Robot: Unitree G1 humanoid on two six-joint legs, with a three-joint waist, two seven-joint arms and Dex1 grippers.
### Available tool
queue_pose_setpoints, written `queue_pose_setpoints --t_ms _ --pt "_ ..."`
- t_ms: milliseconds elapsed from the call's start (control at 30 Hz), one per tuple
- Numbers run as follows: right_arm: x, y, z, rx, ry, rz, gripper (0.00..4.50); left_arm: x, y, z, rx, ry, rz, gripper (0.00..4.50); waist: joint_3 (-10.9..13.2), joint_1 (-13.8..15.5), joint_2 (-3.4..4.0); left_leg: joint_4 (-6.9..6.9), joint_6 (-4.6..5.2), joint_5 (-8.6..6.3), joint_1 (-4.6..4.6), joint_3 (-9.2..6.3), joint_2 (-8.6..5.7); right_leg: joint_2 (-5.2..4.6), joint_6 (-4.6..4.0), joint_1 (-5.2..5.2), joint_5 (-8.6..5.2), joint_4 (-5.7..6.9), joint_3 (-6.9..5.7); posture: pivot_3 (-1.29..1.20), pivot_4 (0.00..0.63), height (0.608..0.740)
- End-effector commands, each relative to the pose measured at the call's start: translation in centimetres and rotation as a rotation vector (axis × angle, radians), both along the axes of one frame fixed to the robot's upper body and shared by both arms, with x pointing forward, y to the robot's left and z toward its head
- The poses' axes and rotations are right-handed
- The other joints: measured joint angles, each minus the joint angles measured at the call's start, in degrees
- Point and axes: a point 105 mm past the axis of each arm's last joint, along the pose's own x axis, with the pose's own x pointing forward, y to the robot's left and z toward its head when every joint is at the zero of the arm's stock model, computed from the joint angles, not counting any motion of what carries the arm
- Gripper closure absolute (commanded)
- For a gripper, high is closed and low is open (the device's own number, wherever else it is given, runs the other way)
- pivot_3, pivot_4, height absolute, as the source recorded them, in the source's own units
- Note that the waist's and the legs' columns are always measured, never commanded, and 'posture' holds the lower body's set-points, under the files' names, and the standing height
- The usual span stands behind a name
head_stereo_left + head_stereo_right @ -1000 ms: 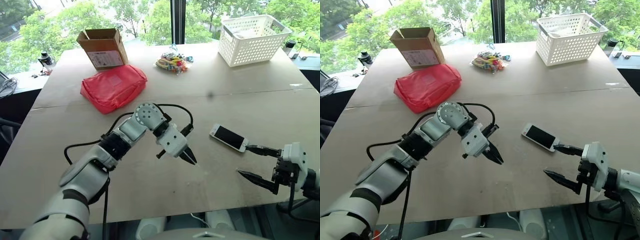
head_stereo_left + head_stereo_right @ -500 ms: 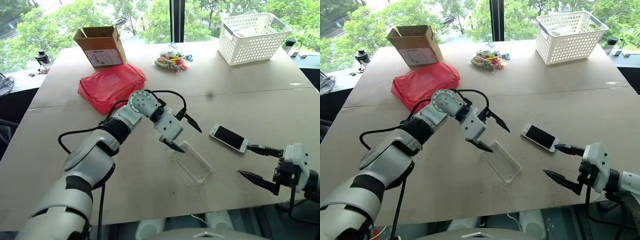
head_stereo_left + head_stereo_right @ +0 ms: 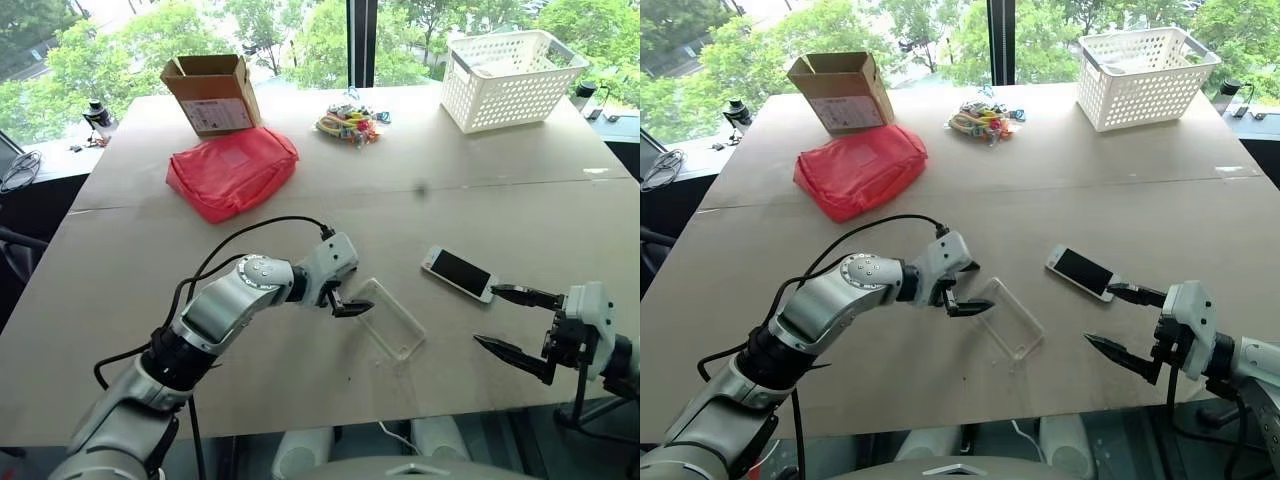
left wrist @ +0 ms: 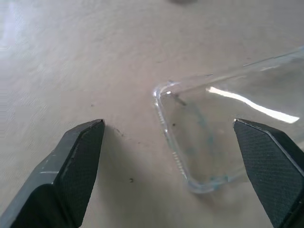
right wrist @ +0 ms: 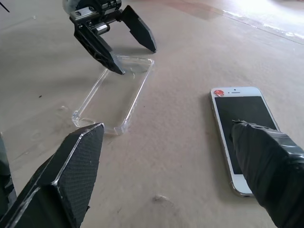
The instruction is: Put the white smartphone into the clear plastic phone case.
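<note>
The case is lying flat with its hollow side up. My left gripper should grab it next by the thin upright rim at its short end (image 4: 171, 142).
The clear plastic phone case (image 3: 388, 318) lies flat on the brown table, hollow side up. My left gripper (image 3: 345, 300) is open at the case's left end, low over the table, its jaws straddling that end's corner (image 4: 164, 92). The right wrist view shows one of its fingertips (image 5: 116, 70) at the case's rim (image 5: 114, 97). The white smartphone (image 3: 458, 273) lies screen up a little to the right of the case and apart from it. My right gripper (image 3: 487, 315) is open just right of the phone, with one fingertip (image 5: 247, 130) over the phone's near end and nothing held.
At the back of the table (image 3: 520, 215) are a red pouch (image 3: 230, 170), an open cardboard box (image 3: 210, 95), a bundle of colourful bits (image 3: 345, 122) and a white basket (image 3: 510, 78). The table's front edge runs in front of both grippers, closer to the right one.
My left gripper went from shut to open, and the case came to lie on the table. The wrist then rolled over and dropped to the case's left end. The right arm stayed put.
</note>
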Motion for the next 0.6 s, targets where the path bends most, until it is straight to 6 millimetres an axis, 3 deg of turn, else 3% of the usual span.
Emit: queue_pose_setpoints --t_ms 33,133,300,367,467,600 --pt "0.0 0.1 0.4 0.001 -0.021 0.007 0.00 -0.3 0.0 -1.3 0.038 0.013 0.038 0.09 0.0 -0.1 0.06 -0.01 -0.01 0.00 0.02 0.01 0.01 0.00 0.00 0.00 0.00 0.00 0.02 0.00 0.150 0.740" --pt "-0.1 0.1 0.5 -0.001 -0.026 0.005 0.00 -0.2 0.0 -1.5 0.024 0.032 0.071 0.93 -0.1 0.1 0.08 -0.01 -0.02 0.00 0.04 0.05 0.00 -0.03 -0.01 0.01 0.00 -0.01 0.06 0.00 0.150 0.740" --pt "-0.4 0.2 0.5 -0.008 -0.025 0.011 0.00 -0.2 0.1 -1.4 0.034 0.026 0.079 3.07 -0.1 0.0 0.08 -0.01 -0.01 0.00 0.03 0.10 -0.01 -0.06 0.00 0.02 -0.01 -0.05 0.07 0.00 0.150 0.740" --pt "-0.5 0.3 0.4 -0.013 -0.026 0.017 0.00 0.0 0.1 -1.4 0.038 0.015 0.080 3.68 -0.1 0.0 0.09 -0.02 -0.02 -0.01 0.03 0.12 -0.01 -0.09 0.00 0.02 0.00 -0.07 0.06 0.00 0.150 0.740" --pt "-0.5 0.3 0.4 -0.016 -0.029 0.016 0.00 0.4 -0.6 -0.7 0.001 -0.021 0.058 4.38 -0.1 0.1 0.09 -0.03 -0.02 -0.01 0.03 0.13 -0.01 -0.10 0.00 0.02 0.00 -0.08 0.07 0.00 0.150 0.740" --pt "-0.4 0.3 0.4 -0.016 -0.031 0.017 0.00 0.9 -2.0 0.8 -0.072 -0.085 -0.039 4.45 -0.1 0.3 0.09 -0.02 -0.02 -0.01 0.03 0.14 -0.02 -0.11 0.00 0.02 0.00 -0.09 0.06 0.00 0.150 0.740"
